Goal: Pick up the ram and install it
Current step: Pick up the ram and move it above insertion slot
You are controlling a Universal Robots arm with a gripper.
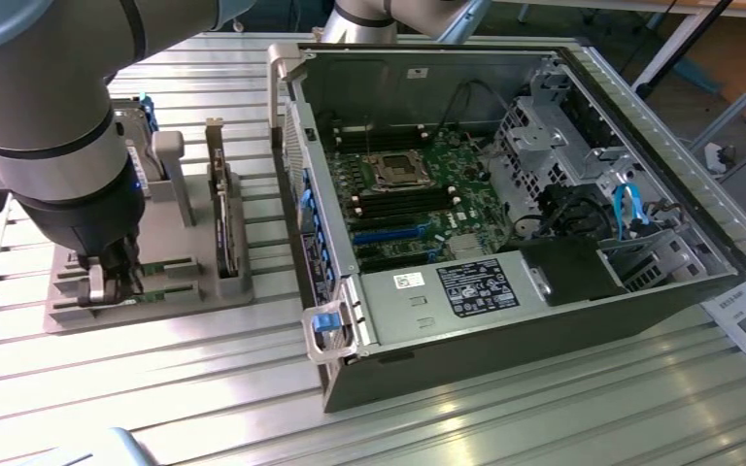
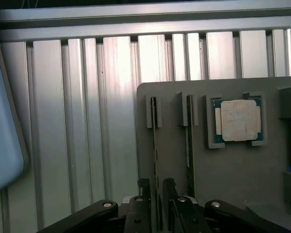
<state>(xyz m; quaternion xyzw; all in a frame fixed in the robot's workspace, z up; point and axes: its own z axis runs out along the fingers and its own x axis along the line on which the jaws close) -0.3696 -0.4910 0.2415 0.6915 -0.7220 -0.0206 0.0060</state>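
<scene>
My gripper next needs to take hold of the ram stick by its open part (image 2: pixel 157 187) between the posts, because the holder's posts hold the stick at its ends.
Two ram sticks stand on edge in slots of a grey holder (image 2: pixel 223 174). My gripper (image 2: pixel 156 194) is down over one ram stick (image 2: pixel 155 145), one finger (image 2: pixel 143 194) on each side of it and a thin gap still showing, so it is open. The second ram stick (image 2: pixel 188 145) stands parallel, just beside. In the exterior view the gripper (image 1: pixel 112 286) sits low on the holder (image 1: pixel 152 309) at that view's left, and green ram edges (image 1: pixel 166 267) show beside it. The open computer case (image 1: pixel 503 194) with its memory slots (image 1: pixel 406 199) lies to the exterior view's right.
A square silver processor chip (image 2: pixel 239 120) rests in a pocket of the holder. A dark expansion card (image 1: pixel 224 218) stands upright on the holder, between the gripper and the case. The ribbed metal table (image 1: pixel 503 417) carries everything. A pale blue object (image 2: pixel 5 121) lies near the holder.
</scene>
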